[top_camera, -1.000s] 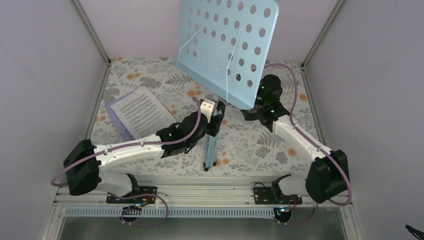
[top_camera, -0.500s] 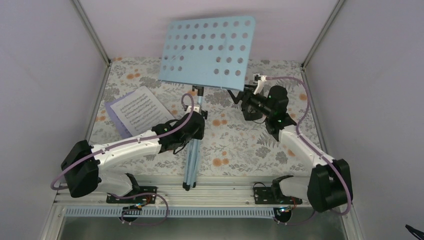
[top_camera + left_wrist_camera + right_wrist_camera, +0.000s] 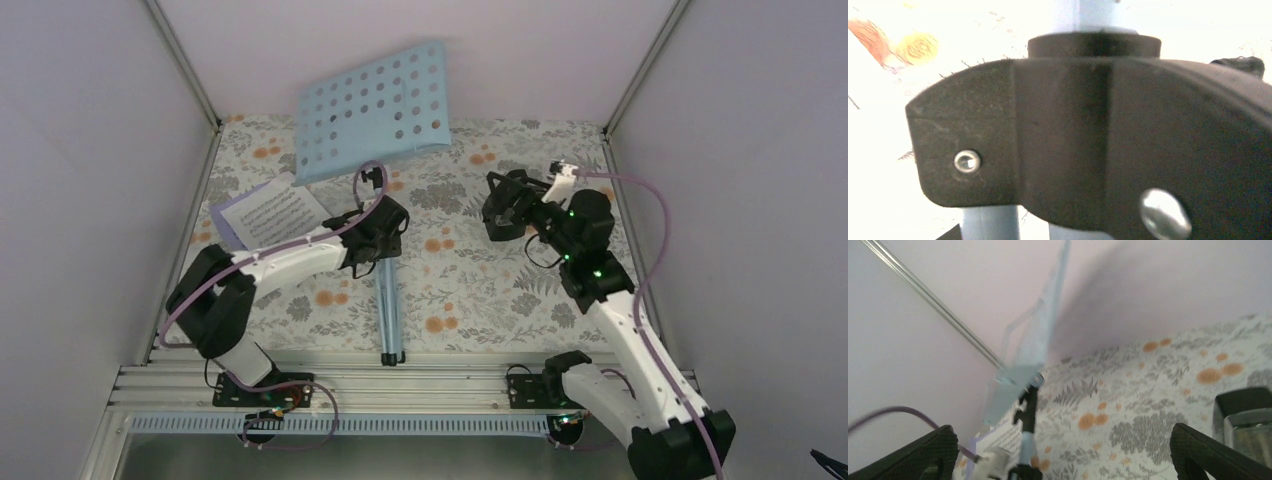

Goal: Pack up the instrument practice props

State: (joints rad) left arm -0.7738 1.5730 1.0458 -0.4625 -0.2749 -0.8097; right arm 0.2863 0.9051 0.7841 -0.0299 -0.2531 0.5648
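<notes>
The left gripper needs to keep its hold on the stand and lower it about 8 cm before letting go, because the stand's desk is tilted steeply above the floral cloth and the stand would fall if the gripper opened now.
The light blue perforated music stand (image 3: 370, 110) leans over to the back left, its folded legs (image 3: 390, 320) pointing at the front rail. My left gripper (image 3: 374, 246) is shut on the stand's pole just below the black neck. In the left wrist view the stand's black collar (image 3: 1088, 135) fills the frame and my fingers are hidden. My right gripper (image 3: 503, 206) stands wide open to the right of the stand, touching nothing. Its fingers (image 3: 908, 455) frame the tilted desk (image 3: 1033, 340). A white sheet-music page (image 3: 272, 212) lies on a lavender page (image 3: 224, 226) at the left.
A floral cloth (image 3: 480, 290) covers the table. Pale enclosure walls close in at the left, the back and the right, with metal corner posts (image 3: 185, 60). An aluminium rail (image 3: 400, 385) runs along the front edge by the arm bases.
My right gripper let go of the stand's desk, opened wide and drew back to the right. The stand swung down toward the back left, with my left gripper still on its pole.
</notes>
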